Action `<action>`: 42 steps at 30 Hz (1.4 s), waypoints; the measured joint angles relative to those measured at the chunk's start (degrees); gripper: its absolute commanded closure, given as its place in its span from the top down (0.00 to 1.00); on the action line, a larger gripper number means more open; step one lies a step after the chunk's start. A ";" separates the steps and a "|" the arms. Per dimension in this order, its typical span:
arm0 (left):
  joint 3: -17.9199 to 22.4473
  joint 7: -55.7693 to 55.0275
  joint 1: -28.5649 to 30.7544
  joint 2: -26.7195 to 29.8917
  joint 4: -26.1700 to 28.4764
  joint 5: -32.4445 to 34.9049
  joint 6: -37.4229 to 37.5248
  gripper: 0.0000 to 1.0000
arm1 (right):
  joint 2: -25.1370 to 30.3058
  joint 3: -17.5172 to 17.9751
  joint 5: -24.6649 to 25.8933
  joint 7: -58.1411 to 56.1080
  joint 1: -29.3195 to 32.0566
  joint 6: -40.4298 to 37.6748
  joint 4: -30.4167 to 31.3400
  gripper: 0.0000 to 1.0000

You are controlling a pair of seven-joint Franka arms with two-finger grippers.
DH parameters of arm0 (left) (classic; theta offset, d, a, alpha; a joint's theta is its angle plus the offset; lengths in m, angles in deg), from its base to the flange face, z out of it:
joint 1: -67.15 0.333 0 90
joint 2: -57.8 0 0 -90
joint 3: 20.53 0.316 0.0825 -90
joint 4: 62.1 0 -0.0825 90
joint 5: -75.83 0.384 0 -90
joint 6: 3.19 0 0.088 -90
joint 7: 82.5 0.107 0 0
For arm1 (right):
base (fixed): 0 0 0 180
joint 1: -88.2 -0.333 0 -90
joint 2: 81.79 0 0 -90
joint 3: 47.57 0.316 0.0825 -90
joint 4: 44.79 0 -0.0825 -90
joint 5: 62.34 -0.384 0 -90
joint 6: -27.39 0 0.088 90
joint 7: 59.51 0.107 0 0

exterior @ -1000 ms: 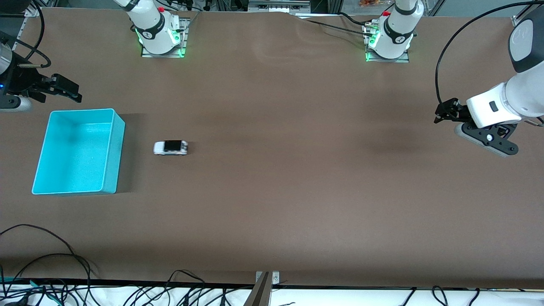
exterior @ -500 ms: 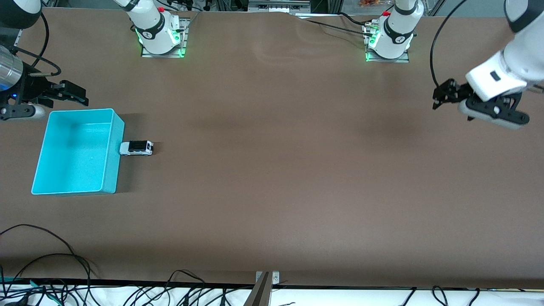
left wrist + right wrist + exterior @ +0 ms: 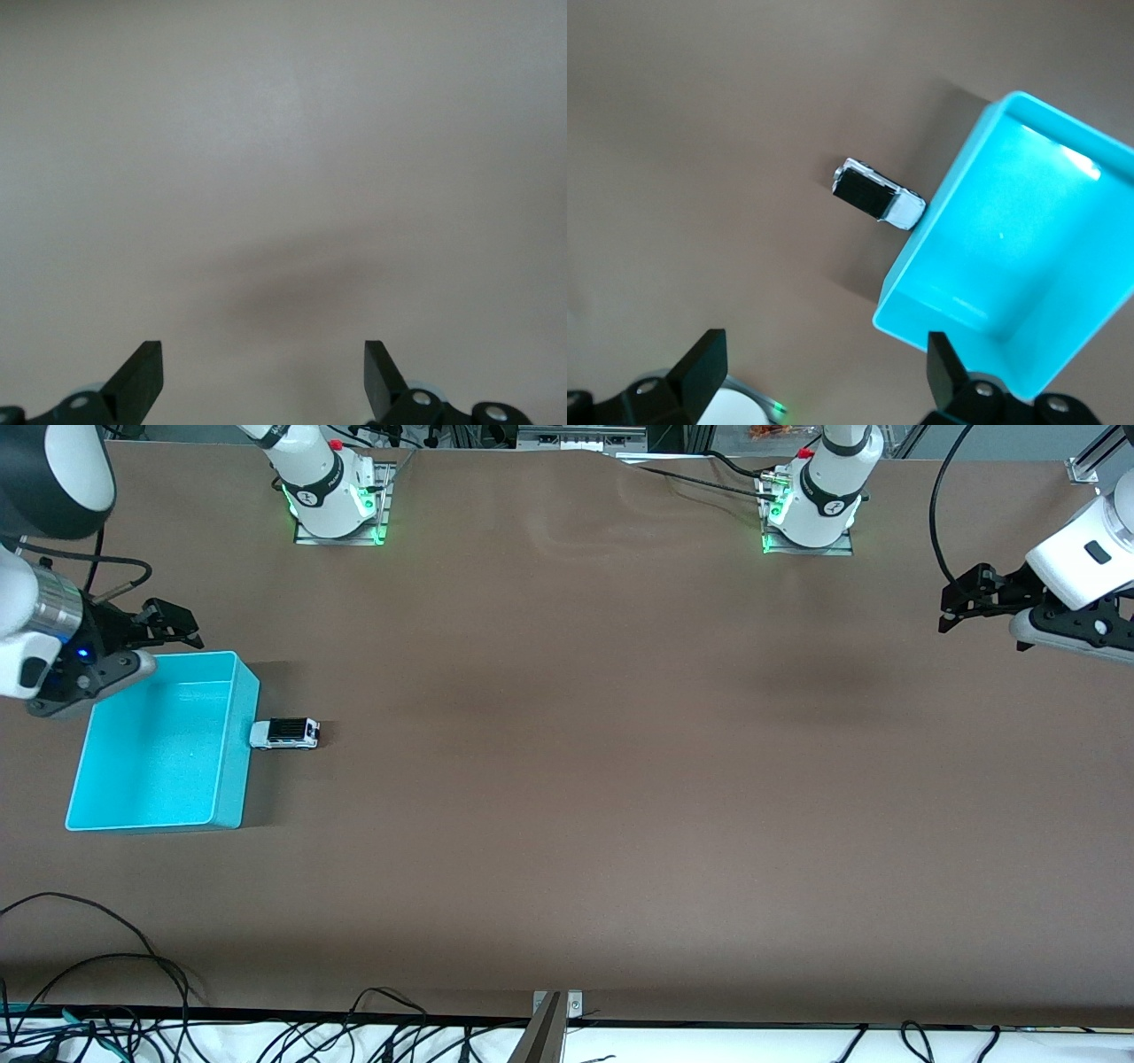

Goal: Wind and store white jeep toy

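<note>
My right gripper grabs the white jeep toy [image 3: 284, 733] by its long sides next, to store it in the turquoise bin [image 3: 151, 744].
The white jeep toy [image 3: 284, 733] stands on the brown table with its nose against the outer wall of the turquoise bin [image 3: 151, 744], on the side toward the left arm's end. In the right wrist view the jeep [image 3: 879, 195] shows its black roof beside the bin [image 3: 1010, 257], which has nothing in it. My right gripper [image 3: 180, 627] hangs open over the bin's rim farthest from the front camera, holding nothing [image 3: 826, 347]. My left gripper [image 3: 963, 598] is open and holds nothing over bare table at the left arm's end [image 3: 263, 354].
Both arm bases [image 3: 332, 500] [image 3: 811, 505] stand along the table edge farthest from the front camera. Loose black cables [image 3: 106, 957] and a metal bracket [image 3: 554, 1005] lie along the nearest edge. Wide bare tabletop lies between the jeep and the left gripper.
The jeep rolled across the table to the bin and has stopped against its wall. My right gripper moved in toward the bin. My left gripper drew back toward the table's end.
</note>
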State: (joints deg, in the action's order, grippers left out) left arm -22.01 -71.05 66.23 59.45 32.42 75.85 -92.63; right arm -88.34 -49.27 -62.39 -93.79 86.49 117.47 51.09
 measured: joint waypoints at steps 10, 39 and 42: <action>-0.09 -0.22 -0.23 -2.24 -2.10 0.00 0.62 1.00 | -4.87 0.02 0.00 -22.22 -0.03 3.65 1.08 1.00; 0.48 -0.88 0.14 -2.24 -2.81 0.00 1.65 1.00 | -7.83 0.04 0.00 -52.05 -0.04 41.91 26.97 1.00; 0.42 -0.88 0.12 -2.24 -2.89 0.00 2.25 1.00 | -9.37 0.04 0.00 -53.83 -0.04 45.35 27.93 1.00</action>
State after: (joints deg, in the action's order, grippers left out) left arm -21.59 -71.92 66.36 57.21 29.53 75.85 -90.37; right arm -97.71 -49.23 -62.39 -147.61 86.45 162.82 79.01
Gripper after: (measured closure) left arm 0.000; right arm 0.000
